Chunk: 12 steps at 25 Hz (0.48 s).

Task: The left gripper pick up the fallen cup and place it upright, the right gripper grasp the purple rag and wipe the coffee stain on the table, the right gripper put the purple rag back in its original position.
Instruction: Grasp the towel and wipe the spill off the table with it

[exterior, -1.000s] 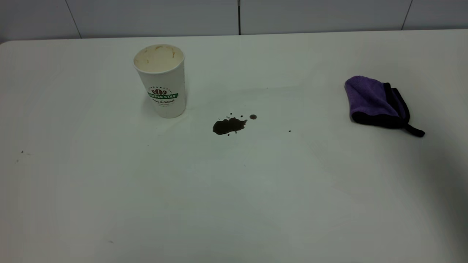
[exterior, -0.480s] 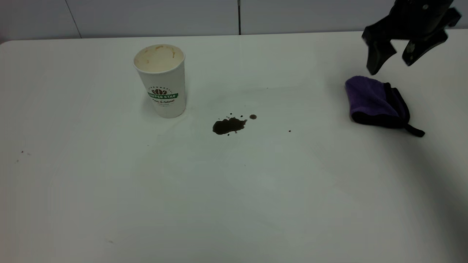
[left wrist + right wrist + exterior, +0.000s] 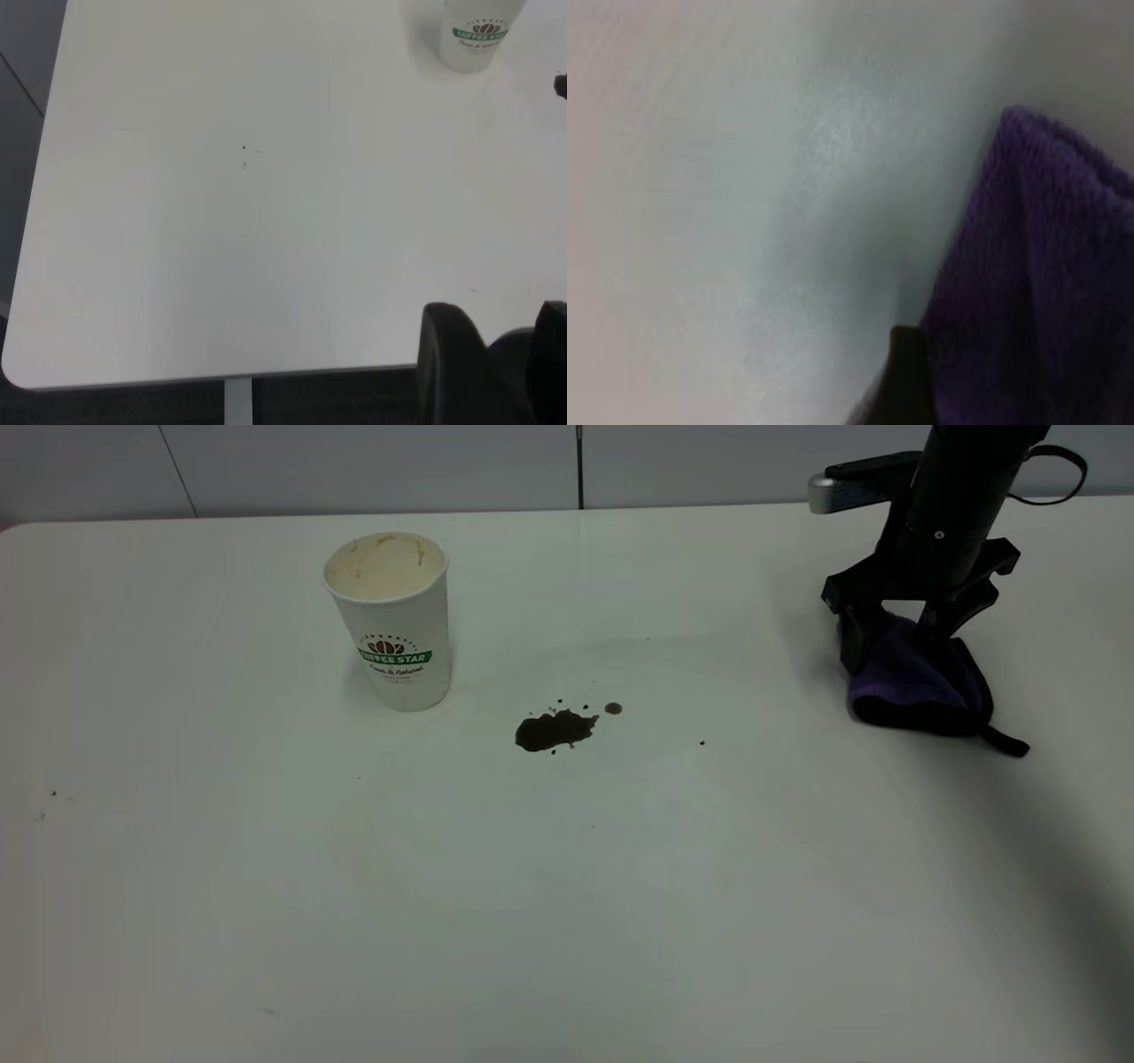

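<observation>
I should next grab the rag with my right gripper by its purple fold [image 3: 896, 641] beyond the black trim, so that it can wipe the coffee stain [image 3: 554, 730].
The cup [image 3: 394, 629] stands upright at the back left of the table [image 3: 567, 921], cream-stained mouth up; it also shows in the left wrist view [image 3: 474, 35]. The coffee stain [image 3: 554, 730] lies to the cup's right, with splatter dots around it. The purple rag [image 3: 917, 684] lies at the right. My right gripper [image 3: 893, 652] is down on the rag with its fingers apart, one on each side of the rag's back part. In the right wrist view one black finger [image 3: 908, 376] sits against the rag [image 3: 1045, 283]. My left gripper [image 3: 509, 354] is open and empty over the table's near left edge, out of the exterior view.
A lone tiny dark speck [image 3: 702, 742] lies between the stain and the rag. A grey panelled wall [image 3: 354, 465] runs behind the table's far edge. The table's rounded corner [image 3: 18, 376] shows in the left wrist view.
My right gripper came into view from the upper right and dropped onto the rag, its fingers now straddling it. The cup, stain and rag have not moved.
</observation>
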Each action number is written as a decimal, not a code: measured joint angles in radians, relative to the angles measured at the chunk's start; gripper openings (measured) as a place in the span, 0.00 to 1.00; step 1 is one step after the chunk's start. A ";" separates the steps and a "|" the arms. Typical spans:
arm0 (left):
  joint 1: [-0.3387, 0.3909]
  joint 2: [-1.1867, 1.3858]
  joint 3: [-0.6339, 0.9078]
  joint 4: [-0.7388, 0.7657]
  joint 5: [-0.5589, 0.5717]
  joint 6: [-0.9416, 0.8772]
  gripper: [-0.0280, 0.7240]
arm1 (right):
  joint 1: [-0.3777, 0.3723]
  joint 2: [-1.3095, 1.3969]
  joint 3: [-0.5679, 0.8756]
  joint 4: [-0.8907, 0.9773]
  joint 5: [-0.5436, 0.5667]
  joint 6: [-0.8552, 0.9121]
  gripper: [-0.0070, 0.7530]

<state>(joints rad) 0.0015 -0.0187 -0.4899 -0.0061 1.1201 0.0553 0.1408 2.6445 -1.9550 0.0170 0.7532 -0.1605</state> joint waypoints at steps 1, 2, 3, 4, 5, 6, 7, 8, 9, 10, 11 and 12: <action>0.000 0.000 0.000 0.000 0.000 0.000 0.36 | -0.001 0.006 -0.001 -0.012 0.000 0.000 0.94; 0.000 0.000 0.000 0.000 0.000 0.000 0.36 | -0.001 0.011 -0.001 -0.017 -0.001 0.001 0.93; 0.000 0.000 0.000 0.000 0.000 0.000 0.36 | -0.002 0.016 -0.001 -0.023 -0.003 0.003 0.91; 0.000 0.000 0.000 0.000 0.000 0.000 0.36 | -0.005 0.019 -0.002 -0.023 -0.004 0.006 0.88; 0.000 0.000 0.000 0.000 0.000 0.000 0.36 | -0.008 0.023 -0.005 -0.023 -0.004 0.009 0.83; 0.000 0.000 0.000 0.000 0.000 0.000 0.36 | -0.010 0.025 -0.007 -0.017 -0.004 0.012 0.78; 0.000 0.000 0.000 0.000 0.000 0.000 0.36 | -0.012 0.026 -0.009 -0.017 -0.004 0.013 0.70; 0.000 0.000 0.000 0.000 0.000 0.000 0.36 | -0.012 0.027 -0.009 -0.017 -0.003 0.014 0.60; 0.000 0.000 0.000 0.000 0.000 0.000 0.36 | -0.013 0.027 -0.009 -0.017 -0.001 0.015 0.51; 0.000 0.000 0.000 0.000 0.000 0.000 0.36 | -0.013 0.027 -0.009 0.000 0.001 0.015 0.38; 0.000 0.000 0.000 0.000 0.000 0.000 0.36 | -0.012 0.029 -0.010 0.014 0.004 0.008 0.26; 0.000 0.000 0.000 0.000 0.000 0.000 0.36 | -0.010 0.029 -0.011 0.029 0.007 -0.004 0.17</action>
<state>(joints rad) 0.0015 -0.0187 -0.4899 -0.0061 1.1201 0.0553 0.1304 2.6731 -1.9657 0.0459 0.7606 -0.1648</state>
